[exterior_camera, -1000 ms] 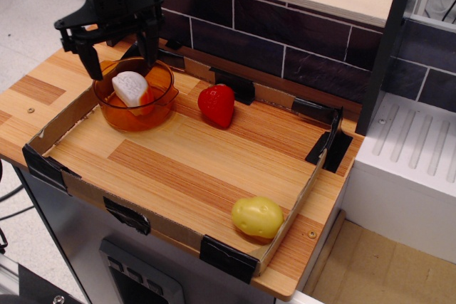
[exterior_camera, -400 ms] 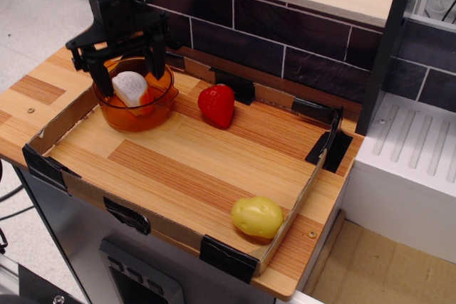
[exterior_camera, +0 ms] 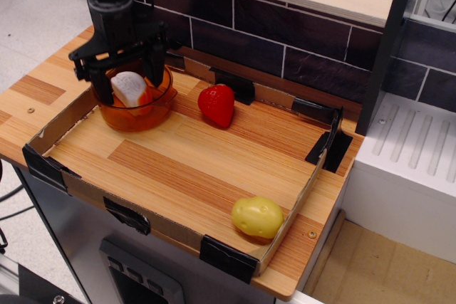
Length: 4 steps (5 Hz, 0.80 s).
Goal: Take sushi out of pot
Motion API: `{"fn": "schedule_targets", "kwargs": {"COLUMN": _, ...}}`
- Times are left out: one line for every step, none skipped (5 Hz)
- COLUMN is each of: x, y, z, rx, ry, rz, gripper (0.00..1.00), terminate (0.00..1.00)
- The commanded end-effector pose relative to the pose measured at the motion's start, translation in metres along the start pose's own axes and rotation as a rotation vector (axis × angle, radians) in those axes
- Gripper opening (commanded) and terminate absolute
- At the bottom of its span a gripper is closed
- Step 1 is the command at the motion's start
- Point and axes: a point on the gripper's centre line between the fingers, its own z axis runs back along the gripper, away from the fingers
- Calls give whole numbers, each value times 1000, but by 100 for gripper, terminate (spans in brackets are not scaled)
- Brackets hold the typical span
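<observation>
I should take the sushi out of the orange pot (exterior_camera: pixel 135 113) next, so my gripper should grab it by its white rice part (exterior_camera: pixel 128 87).
The sushi (exterior_camera: pixel 129 88), white on top and orange-red below, lies tilted inside the translucent orange pot (exterior_camera: pixel 135 113) at the back left of the wooden tray. My black gripper (exterior_camera: pixel 129 80) hangs straight over the pot with its jaws open. One finger stands on each side of the sushi, reaching down into the pot. Whether the fingers touch the sushi I cannot tell.
A red strawberry (exterior_camera: pixel 216 104) stands right of the pot. A yellow potato (exterior_camera: pixel 257 217) lies at the tray's front right corner. A low cardboard rim (exterior_camera: pixel 78 186) with black tape at the corners and sides bounds the tray. A dark tiled wall (exterior_camera: pixel 285 40) runs behind.
The gripper has come down from above the pot's back rim and now has its open fingers on both sides of the sushi. The sushi and pot have not moved.
</observation>
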Motion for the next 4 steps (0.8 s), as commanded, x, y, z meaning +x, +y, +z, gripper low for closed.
{"fn": "schedule_targets", "kwargs": {"x": 4, "y": -4, "z": 6, "rx": -16, "ry": -55, "rz": -12, "gripper": 100, "terminate": 0}}
{"fn": "schedule_targets", "kwargs": {"x": 3, "y": -5, "z": 6, "rx": -20, "ry": -58, "rz": -28, "gripper": 0, "terminate": 0}}
{"fn": "schedule_targets", "kwargs": {"x": 7, "y": -8, "z": 9, "rx": -30, "ry": -61, "rz": -15, "gripper": 0, "terminate": 0}}
{"fn": "schedule_targets", "kwargs": {"x": 11, "y": -7, "z": 25, "rx": -52, "ry": -130, "rz": -14, "gripper": 0, "terminate": 0}}
